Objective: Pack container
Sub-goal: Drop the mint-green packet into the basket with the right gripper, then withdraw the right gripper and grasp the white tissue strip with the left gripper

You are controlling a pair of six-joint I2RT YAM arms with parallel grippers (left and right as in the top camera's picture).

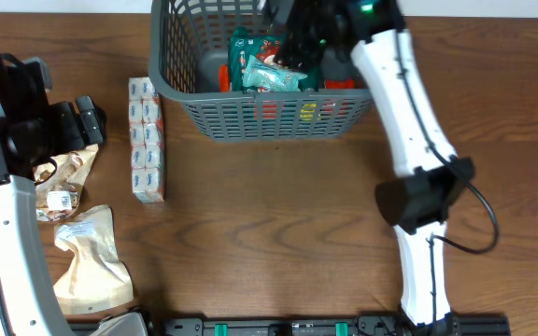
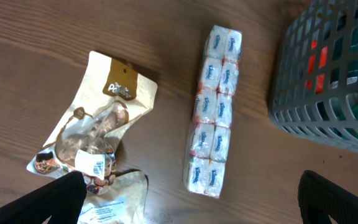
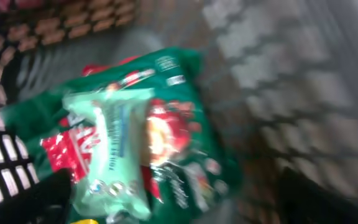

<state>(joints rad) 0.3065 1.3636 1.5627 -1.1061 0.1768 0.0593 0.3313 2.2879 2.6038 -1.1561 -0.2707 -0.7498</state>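
Note:
The left gripper should next lay the long tissue multipack (image 1: 146, 138) lengthwise in the container, so it should grab it across its narrow width near its middle.
The dark grey lattice container (image 1: 250, 117) stands at the top middle of the table; its corner shows in the left wrist view (image 2: 328, 99). It holds green, mint and red packets (image 1: 267, 67), seen blurred in the right wrist view (image 3: 142, 143). My right gripper (image 1: 297, 42) is open and empty over the container's inside (image 3: 173, 205). My left gripper (image 1: 87, 121) is open and empty at the far left, above the table (image 2: 191, 202). A long tissue multipack (image 1: 146, 138) (image 2: 215, 109) lies left of the container.
Tan snack pouches lie at the left: one with a brown header (image 2: 98, 124) (image 1: 68, 177) and another (image 1: 92, 261) nearer the front edge. The right arm's white link (image 1: 409, 112) stretches over the table's right side.

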